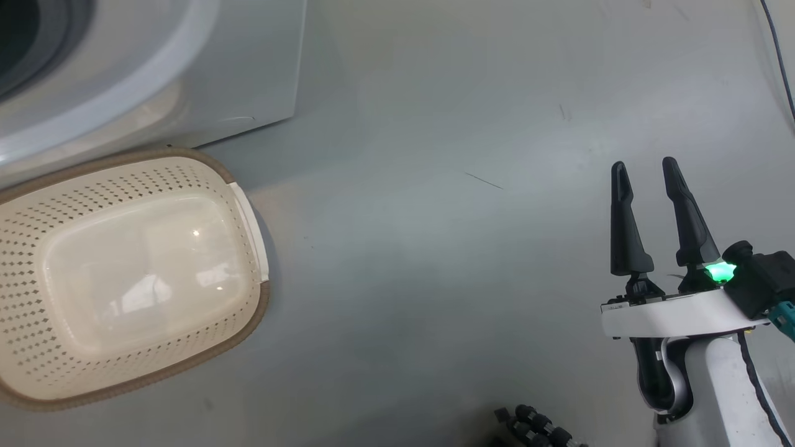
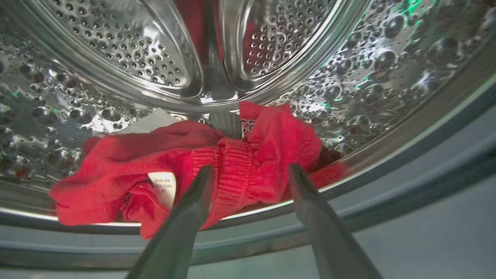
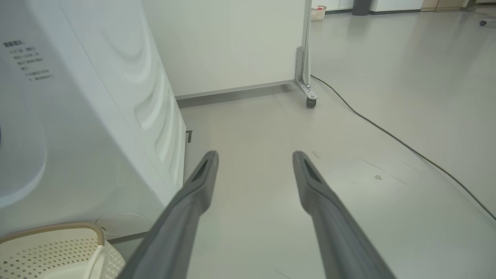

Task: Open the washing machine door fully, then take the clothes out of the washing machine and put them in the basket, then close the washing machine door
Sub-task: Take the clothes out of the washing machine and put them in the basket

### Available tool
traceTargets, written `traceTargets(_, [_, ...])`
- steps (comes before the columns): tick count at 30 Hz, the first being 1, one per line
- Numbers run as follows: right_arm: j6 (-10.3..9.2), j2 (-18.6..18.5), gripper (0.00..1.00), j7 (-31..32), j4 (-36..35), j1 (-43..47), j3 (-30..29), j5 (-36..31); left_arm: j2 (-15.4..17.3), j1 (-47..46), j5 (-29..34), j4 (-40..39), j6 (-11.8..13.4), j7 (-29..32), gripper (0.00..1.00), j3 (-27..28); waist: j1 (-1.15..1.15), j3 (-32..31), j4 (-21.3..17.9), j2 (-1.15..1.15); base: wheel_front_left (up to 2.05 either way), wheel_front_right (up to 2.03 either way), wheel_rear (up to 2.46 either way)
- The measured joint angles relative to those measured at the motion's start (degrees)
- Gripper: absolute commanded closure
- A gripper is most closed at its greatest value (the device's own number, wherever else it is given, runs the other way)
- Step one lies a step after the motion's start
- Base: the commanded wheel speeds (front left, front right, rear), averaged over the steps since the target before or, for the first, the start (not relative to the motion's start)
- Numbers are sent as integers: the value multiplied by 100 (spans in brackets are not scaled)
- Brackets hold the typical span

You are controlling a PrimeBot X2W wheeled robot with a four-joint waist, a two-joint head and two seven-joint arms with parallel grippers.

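Next, my left gripper takes hold of the red clothes by their ribbed fold (image 2: 235,169) to move the laundry into the basket.
The red clothes (image 2: 217,170) lie bunched at the front lip of the steel drum of the washing machine (image 2: 379,69), with a white label showing. My left gripper (image 2: 250,170) is open at the drum mouth, its fingers (image 2: 193,205) either side of a ribbed red fold, not closed on it. The cream basket (image 1: 242,205) sits empty on the floor beside the white washing machine (image 1: 248,68). Over bare floor, my right gripper (image 1: 646,167) hangs open and holds nothing; its wrist view shows the basket (image 3: 97,236) low at the left. The washing machine door is out of view.
A white partition on castors (image 3: 308,97) stands behind the machine, and a black cable (image 3: 407,145) runs across the grey floor. A dark ribbed part (image 1: 534,428) of the robot shows at the head view's bottom edge. Another basket (image 3: 318,12) sits far off.
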Motion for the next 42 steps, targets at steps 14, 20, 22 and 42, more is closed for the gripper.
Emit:
traceTargets(14, [-56,11,0,-1,113,-122,60,27,481,-572,202,590,89,634,0,31,0,278,-271,0,0,0,0])
traceTargets(20, [-55,13,0,-1,159,-164,90,45,569,-702,219,814,157,921,33,36,0,286,-304,0,0,0,0])
traceTargets(22, [-55,15,0,-1,174,-164,93,55,609,-752,245,842,157,1000,75,-1,0,286,-316,0,0,0,0])
traceTargets(42, [-110,18,0,-1,169,-218,-218,-7,322,-730,134,642,45,165,100,94,0,204,-111,0,0,0,0])
